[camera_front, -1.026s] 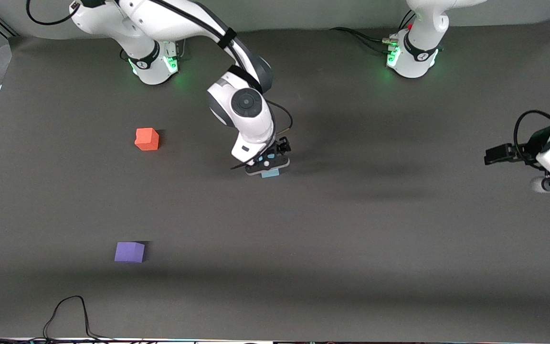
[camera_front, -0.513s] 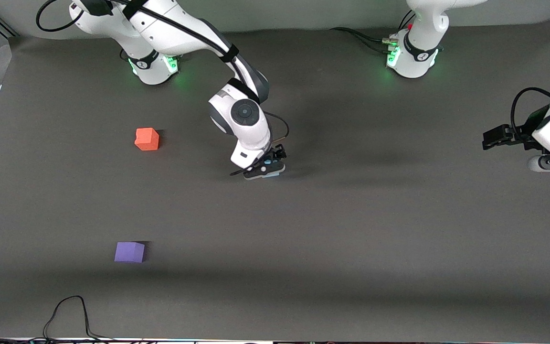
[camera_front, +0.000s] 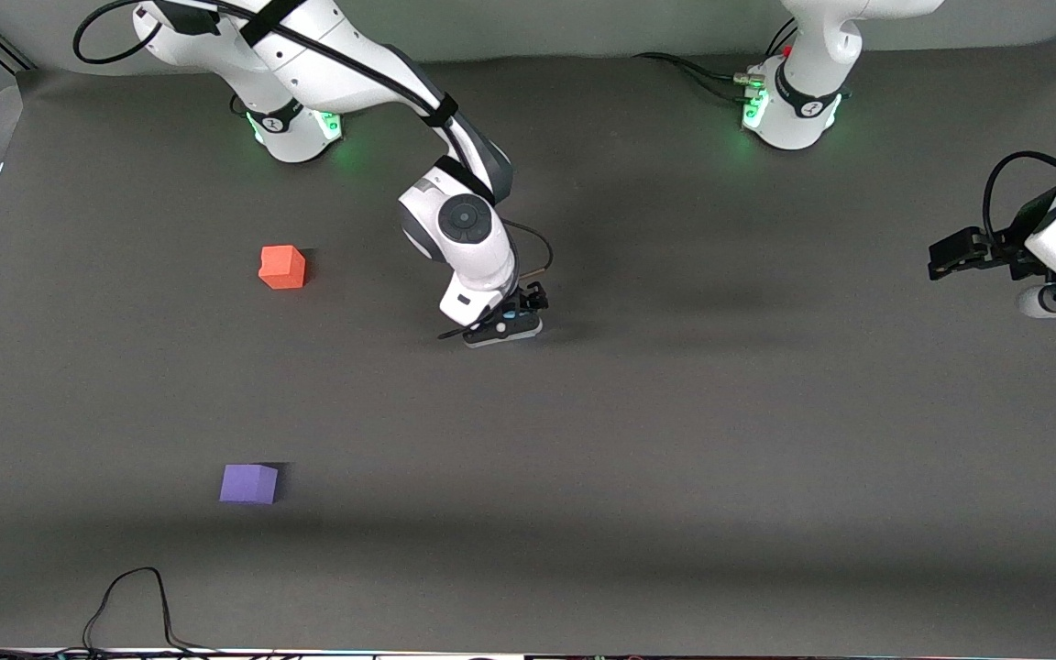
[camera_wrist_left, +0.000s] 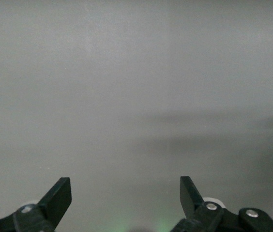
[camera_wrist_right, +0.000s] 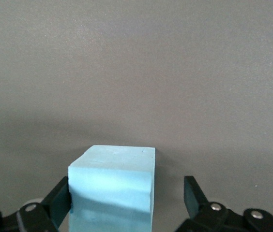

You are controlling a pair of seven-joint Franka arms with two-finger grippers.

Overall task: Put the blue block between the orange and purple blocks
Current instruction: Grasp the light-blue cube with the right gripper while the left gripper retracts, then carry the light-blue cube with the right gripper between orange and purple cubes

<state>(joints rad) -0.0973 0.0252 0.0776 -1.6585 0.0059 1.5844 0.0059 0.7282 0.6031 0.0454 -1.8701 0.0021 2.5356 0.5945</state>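
Observation:
My right gripper closes next, since its fingers are on either side of the blue block (camera_wrist_right: 112, 186) in the wrist view.
The blue block (camera_wrist_right: 112, 186) sits on the table between the fingers of my right gripper (camera_wrist_right: 127, 191). One finger (camera_wrist_right: 59, 195) touches its side, and the other finger (camera_wrist_right: 193, 193) stands clear of it with a gap, so the gripper is open around the block. In the front view the right gripper (camera_front: 503, 328) is low at the table's middle and hides the block. The orange block (camera_front: 281, 267) lies toward the right arm's end. The purple block (camera_front: 248, 483) lies nearer the front camera than the orange one. My left gripper (camera_front: 952, 253) is open and empty, and its arm waits at its own end of the table.
The dark grey table mat (camera_front: 675, 440) stretches wide around the blocks. A black cable (camera_front: 134, 596) loops at the table's front edge near the purple block. The arm bases (camera_front: 294, 128) stand along the back edge.
My right gripper has sunk lower over the blue block, which no longer shows under it in the front view. The left arm has shifted slightly at its end.

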